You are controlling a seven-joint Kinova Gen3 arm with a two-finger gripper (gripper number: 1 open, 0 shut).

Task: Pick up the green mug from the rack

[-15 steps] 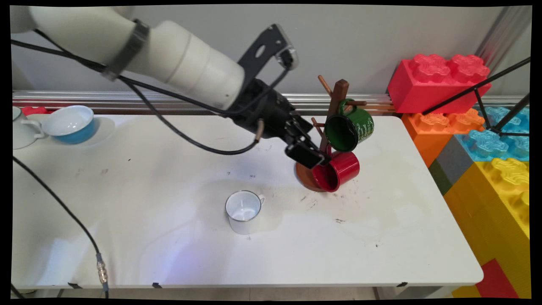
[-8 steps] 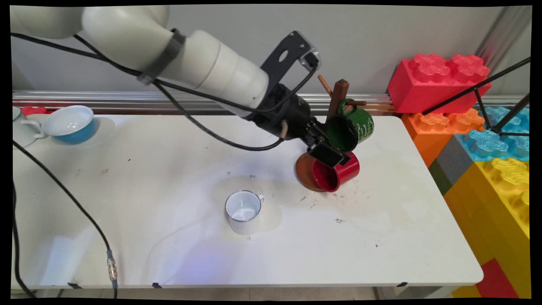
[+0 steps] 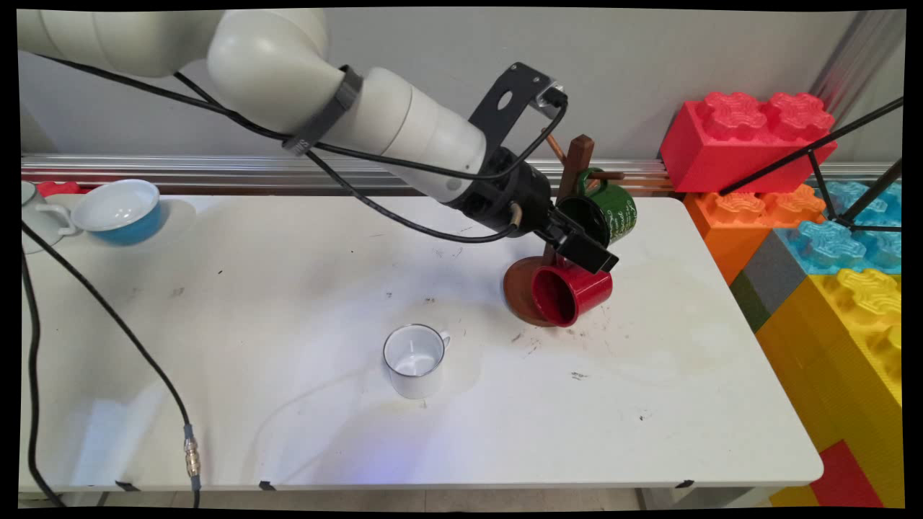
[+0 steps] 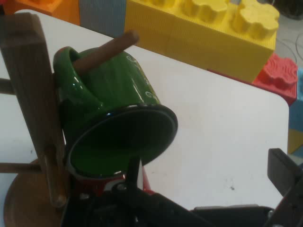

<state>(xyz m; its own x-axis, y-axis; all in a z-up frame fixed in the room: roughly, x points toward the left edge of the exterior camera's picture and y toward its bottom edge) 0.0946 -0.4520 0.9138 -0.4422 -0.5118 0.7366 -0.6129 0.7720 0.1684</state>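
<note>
My gripper takes hold of the green mug by its dark rim [image 4: 174, 124] next. Then it lifts the mug off the wooden mug tree [image 4: 31, 71].
A dark wooden mug tree [image 3: 577, 160] stands on a round base [image 3: 516, 288] at the table's far right. A green mug [image 3: 617, 210] hangs by its handle on an upper peg, mouth tilted toward me. A red mug [image 3: 575, 292] hangs below it. My gripper [image 3: 588, 241] is open at the green mug's mouth. In the hand view the green mug [image 4: 113, 109] fills the left. One finger [image 4: 133, 169] reaches just inside its rim, and the other finger [image 4: 284, 172] stands off to the right over bare table. The gripper [image 4: 208, 175] holds nothing.
A white enamel mug [image 3: 414, 359] stands upright in the middle of the table. A blue bowl [image 3: 117, 210] and a white cup [image 3: 32, 220] sit at the far left. Large toy bricks [image 3: 815, 209] are stacked past the right edge. A black cable [image 3: 108, 346] hangs at the left.
The gripper has moved right, to the green mug's mouth. The mugs have not moved.
</note>
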